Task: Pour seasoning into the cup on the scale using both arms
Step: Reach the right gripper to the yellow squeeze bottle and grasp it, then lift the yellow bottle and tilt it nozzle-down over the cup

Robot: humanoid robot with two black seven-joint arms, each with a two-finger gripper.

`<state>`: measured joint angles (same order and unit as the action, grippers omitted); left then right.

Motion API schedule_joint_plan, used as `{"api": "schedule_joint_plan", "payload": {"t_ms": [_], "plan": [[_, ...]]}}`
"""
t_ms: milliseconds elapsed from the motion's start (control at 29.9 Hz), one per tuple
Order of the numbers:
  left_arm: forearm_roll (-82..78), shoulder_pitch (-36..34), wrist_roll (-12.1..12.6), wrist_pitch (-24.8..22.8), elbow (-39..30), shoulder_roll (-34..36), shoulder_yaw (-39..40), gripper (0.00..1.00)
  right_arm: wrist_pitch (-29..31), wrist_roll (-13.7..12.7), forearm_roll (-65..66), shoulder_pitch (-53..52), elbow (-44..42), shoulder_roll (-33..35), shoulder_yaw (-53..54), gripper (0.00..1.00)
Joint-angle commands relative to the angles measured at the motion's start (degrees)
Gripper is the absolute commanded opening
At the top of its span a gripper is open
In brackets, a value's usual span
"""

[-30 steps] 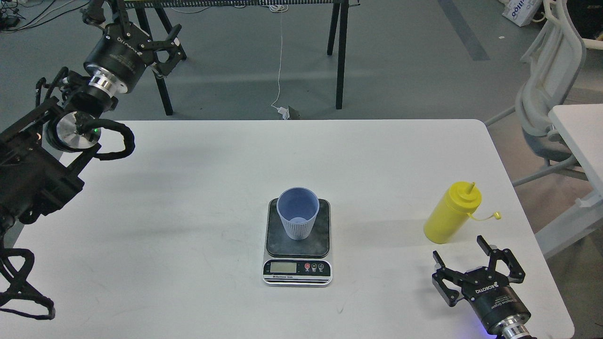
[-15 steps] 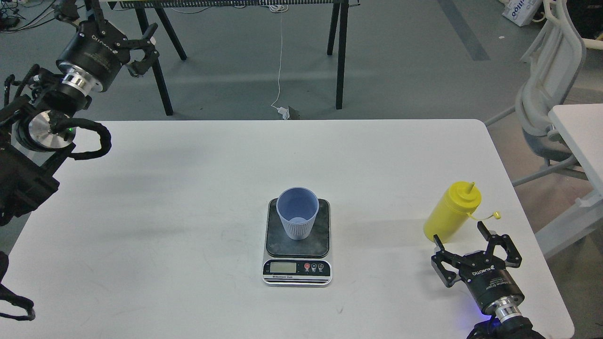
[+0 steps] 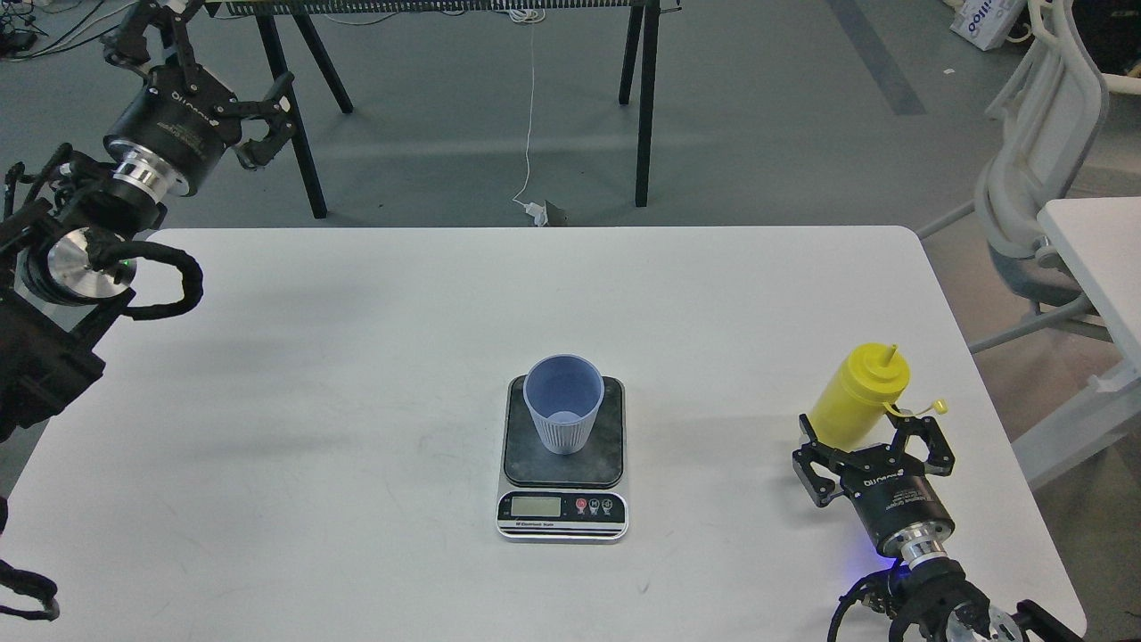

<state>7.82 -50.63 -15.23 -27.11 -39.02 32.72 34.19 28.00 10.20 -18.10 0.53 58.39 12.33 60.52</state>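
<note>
The yellow bottle is next: my right gripper will pick it up by its body (image 3: 847, 403) to pour seasoning into the cup (image 3: 563, 414) on the scale.
The light blue-grey ribbed cup (image 3: 563, 414) stands upright on the dark platform of the scale (image 3: 562, 508) in the middle of the white table. The yellow seasoning bottle (image 3: 860, 395) stands upright at the right, its small cap hanging on its tether. My right gripper (image 3: 863, 431) is open, its fingers either side of the bottle's lower part; I cannot tell whether they touch it. My left gripper (image 3: 214, 53) is open and empty, raised beyond the table's far left corner.
The white table (image 3: 357, 374) has a rounded far right corner and a right edge close to the bottle. Black trestle legs (image 3: 644, 98) stand on the floor behind. A white chair (image 3: 1043, 178) and a second table are at the right.
My right gripper has moved forward to the bottle and now straddles its base. My left arm has swung left and away from the table. Cup, scale and bottle have not moved.
</note>
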Motion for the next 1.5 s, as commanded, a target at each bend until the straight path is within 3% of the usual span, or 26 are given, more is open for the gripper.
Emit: {"api": "schedule_joint_plan", "payload": {"t_ms": [0, 167, 535, 702, 902, 1069, 1269, 1470], "plan": [[0.0, 0.09, 0.02, -0.14, 0.0, 0.95, 0.0, 1.0, 0.0, 0.0, 0.0, -2.02, -1.79, -1.33, -0.05, 0.97], [0.0, 0.18, 0.02, -0.14, 0.0, 1.3, 0.0, 1.0, 0.0, 0.08, 0.0, -4.31, -3.46, -1.78, -0.05, 0.91], [0.0, 0.09, -0.15, -0.05, 0.0, 1.3, 0.0, 1.0, 0.0, 0.08, 1.67, -5.19, -2.06, -1.43, 0.12, 0.47], [0.0, 0.09, -0.59, 0.3, -2.46, 2.52, 0.44, 1.0, 0.0, 0.08, 1.67, -5.28, 1.45, 2.95, 0.91, 0.35], [0.0, 0.18, -0.59, 0.65, -3.52, 4.2, 0.44, 1.0, 0.0, 0.17, 5.78, -9.83, 10.68, 11.83, 1.79, 0.35], [0.0, 0.35, 0.02, -0.14, -3.52, 4.9, 0.44, 1.0, 0.0, 0.17, 24.92, -17.83, 13.32, 11.67, 0.65, 0.35], [0.7, 0.97, 0.11, -0.23, -2.38, 4.2, 0.44, 1.0, -0.4, 0.35, 33.57, -30.74, 14.29, 12.28, -8.65, 0.35], [6.23, 2.81, 0.37, -0.89, -1.33, 1.83, 0.88, 1.0, -9.27, 0.61, 40.67, -45.42, 13.59, 12.99, -21.74, 0.35]]}}
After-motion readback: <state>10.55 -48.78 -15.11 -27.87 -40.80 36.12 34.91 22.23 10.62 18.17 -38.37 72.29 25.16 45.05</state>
